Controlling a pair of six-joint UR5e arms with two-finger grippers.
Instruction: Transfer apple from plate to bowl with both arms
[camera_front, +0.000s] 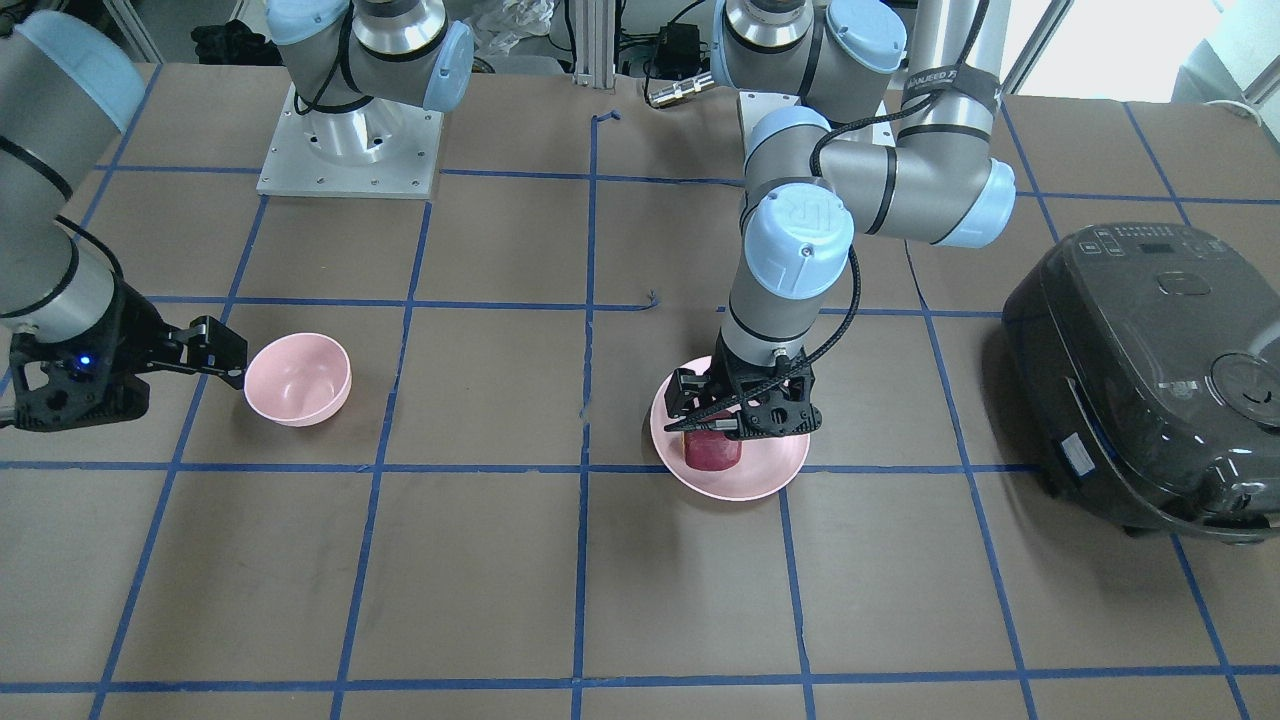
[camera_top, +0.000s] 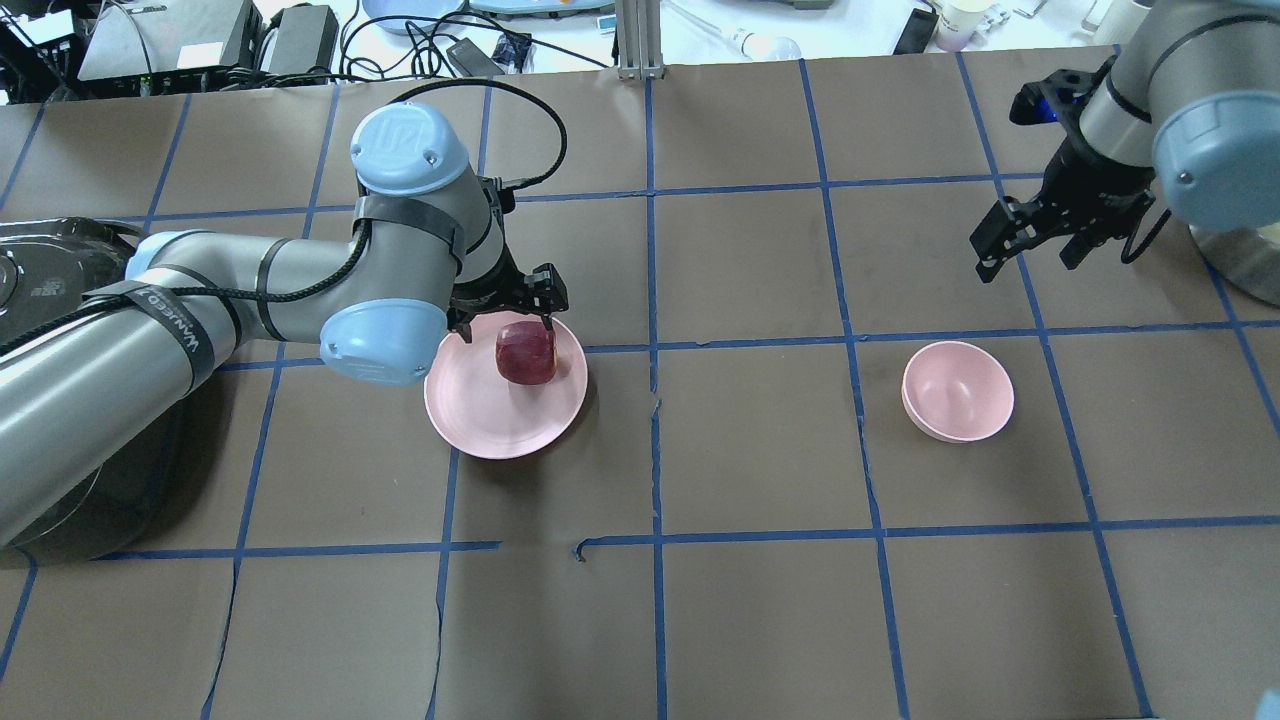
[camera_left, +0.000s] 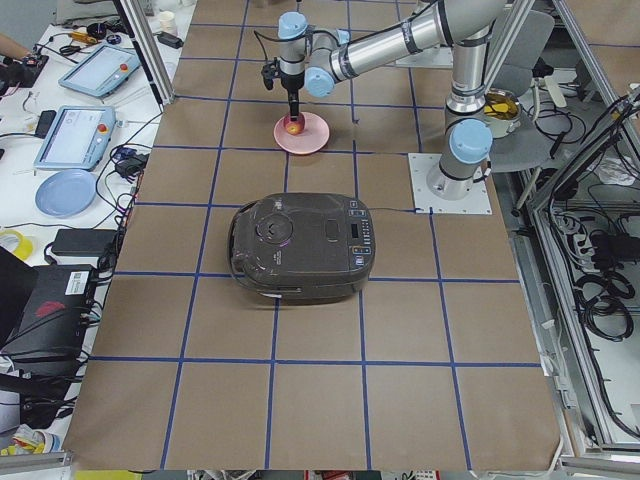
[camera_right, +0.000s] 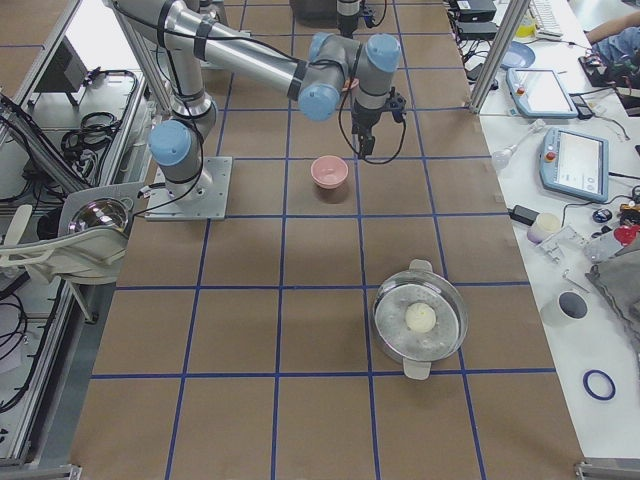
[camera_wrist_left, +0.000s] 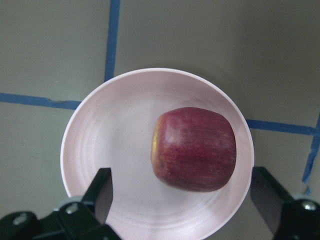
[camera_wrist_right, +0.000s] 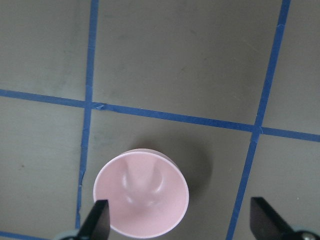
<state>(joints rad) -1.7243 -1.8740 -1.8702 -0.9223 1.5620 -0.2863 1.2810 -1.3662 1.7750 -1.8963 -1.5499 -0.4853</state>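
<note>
Next, my left gripper takes hold of the dark red apple around its sides to move the fruit into the bowl (camera_front: 298, 379).
The dark red apple (camera_top: 525, 353) lies on the pale pink plate (camera_top: 490, 415), toward its far right side. My left gripper (camera_top: 507, 322) hangs over the apple, open. In the left wrist view its fingers (camera_wrist_left: 102, 195) stand wide on either side of the apple (camera_wrist_left: 194, 149), clear of it, above the plate (camera_wrist_left: 100, 130). The small pink bowl (camera_top: 957, 391) stands empty to the right. My right gripper (camera_top: 1025, 262) is open and empty, raised beyond the bowl. In the right wrist view the bowl (camera_wrist_right: 141, 192) lies below it.
A black rice cooker (camera_front: 1150, 370) stands on the robot's left side of the table, near the left arm. A metal pot (camera_right: 420, 318) holding a white ball sits at the table's right end. Blue tape lines grid the brown table top.
</note>
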